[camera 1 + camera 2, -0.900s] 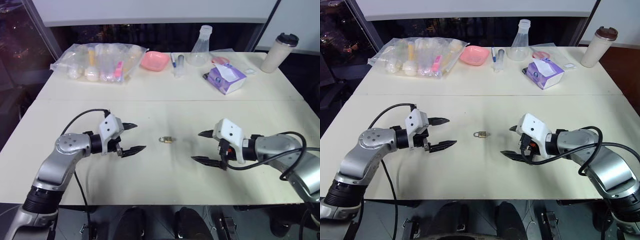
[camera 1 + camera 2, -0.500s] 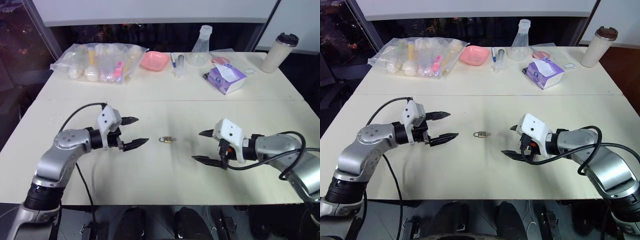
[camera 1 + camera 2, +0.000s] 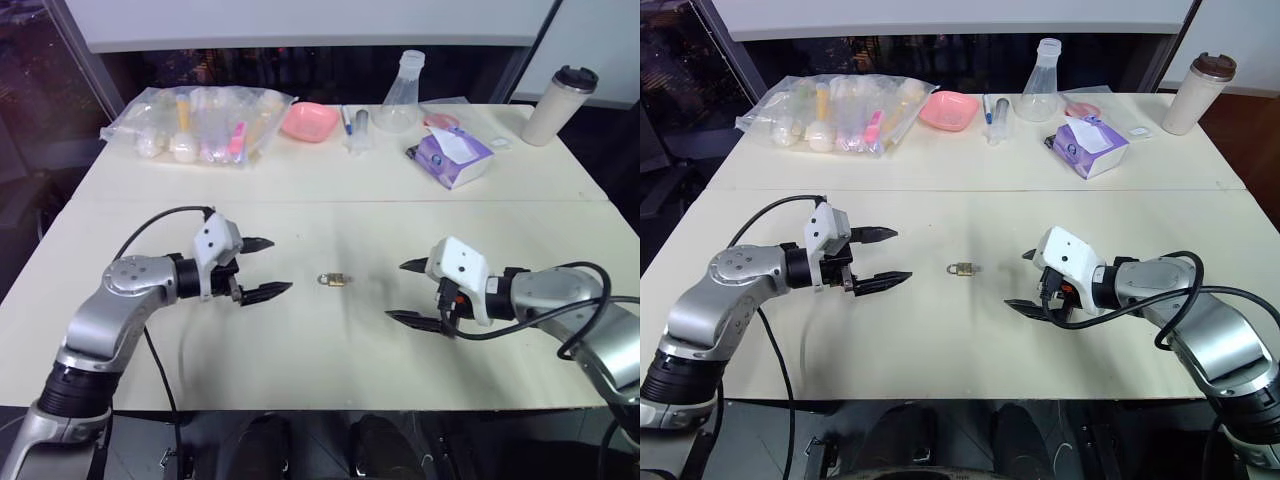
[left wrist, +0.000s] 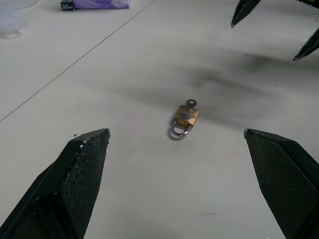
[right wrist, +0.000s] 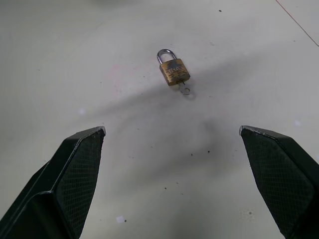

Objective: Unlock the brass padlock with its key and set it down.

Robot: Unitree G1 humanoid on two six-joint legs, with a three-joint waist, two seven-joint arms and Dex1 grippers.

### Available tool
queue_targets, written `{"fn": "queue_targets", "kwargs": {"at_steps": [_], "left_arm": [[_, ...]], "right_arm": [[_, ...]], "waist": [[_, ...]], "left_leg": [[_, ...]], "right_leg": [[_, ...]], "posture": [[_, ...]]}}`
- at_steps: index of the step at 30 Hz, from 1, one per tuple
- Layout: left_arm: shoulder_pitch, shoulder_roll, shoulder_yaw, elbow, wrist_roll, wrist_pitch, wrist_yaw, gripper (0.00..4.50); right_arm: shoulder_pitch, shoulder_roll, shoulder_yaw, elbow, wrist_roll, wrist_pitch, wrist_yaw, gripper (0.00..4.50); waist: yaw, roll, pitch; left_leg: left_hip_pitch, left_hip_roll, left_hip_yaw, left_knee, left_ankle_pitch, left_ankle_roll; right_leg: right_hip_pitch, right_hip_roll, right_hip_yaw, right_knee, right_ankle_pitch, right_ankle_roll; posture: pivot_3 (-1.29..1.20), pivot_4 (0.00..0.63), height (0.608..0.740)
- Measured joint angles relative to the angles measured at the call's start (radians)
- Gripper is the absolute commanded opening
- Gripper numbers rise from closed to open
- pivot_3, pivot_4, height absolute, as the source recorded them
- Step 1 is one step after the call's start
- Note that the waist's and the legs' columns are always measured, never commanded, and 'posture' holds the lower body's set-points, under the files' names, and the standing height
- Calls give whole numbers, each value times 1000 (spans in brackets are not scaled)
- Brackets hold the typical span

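I need to grab the padlock's flat-sided brass body [image 3: 336,280] with my left gripper next. The padlock's shackle [image 3: 322,279] is a thin round loop.
The brass padlock [image 3: 333,279] lies flat on the cream table [image 3: 320,360], midway between my two grippers, its silvery shackle closed. A small key [image 5: 185,90] sticks out of the bottom of its body. My left gripper [image 3: 280,265] hovers open a short way to the padlock's left, pointing at it, with nothing between its fingers. From the other side, my right gripper [image 3: 394,291] also points at the lock, open and empty. In the left wrist view the padlock [image 4: 185,117] lies ahead, and the right gripper's fingertips [image 4: 239,12] show beyond it.
Along the table's far edge are a clear plastic bag of bottles [image 3: 200,125], a pink bowl [image 3: 308,121], a glass flask [image 3: 402,95], a purple tissue box [image 3: 453,157] and a lidded tumbler [image 3: 558,105]. A seam crosses the table behind the grippers.
My left gripper has risen slightly and stays open. The right gripper and the padlock have kept still.
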Motion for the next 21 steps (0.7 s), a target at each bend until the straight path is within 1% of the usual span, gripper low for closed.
{"fn": "queue_targets", "kwargs": {"at_steps": [4,7,9,14,21], "left_arm": [[-94,10,-12,86,-1,-35,-98,4500],[-204,-6,-89,208,35,-106,-214,4500],[-268,-50,-158,309,82,-170,-273,4500],[-346,-153,-269,565,204,-332,-338,4500],[-431,-274,-318,874,327,-555,-348,4500]], "right_arm": [[-6,-2,1,11,-11,-9,18,4476],[-26,-4,5,38,-29,-23,28,4476],[-36,-3,6,42,-37,-29,30,4476],[-23,-2,4,38,-50,-28,22,4476],[25,0,-9,3,-53,-20,-10,4476]], "waist": [[1,0,0],[3,0,0],[4,0,0],[0,0,0],[1,-1,0]], "left_leg": [[0,0,0,0,0,0],[0,-1,0,0,0,0],[0,-1,1,0,0,0],[-2,-1,1,0,0,0],[-2,-1,1,0,0,1]], "right_leg": [[0,0,0,0,0,0],[0,0,0,0,0,0],[0,1,0,-1,0,0],[-2,2,0,-1,0,0],[-2,2,0,0,0,0]], "posture": [[0,150,715],[0,150,715],[0,150,715],[0,150,715],[0,150,715]]}}
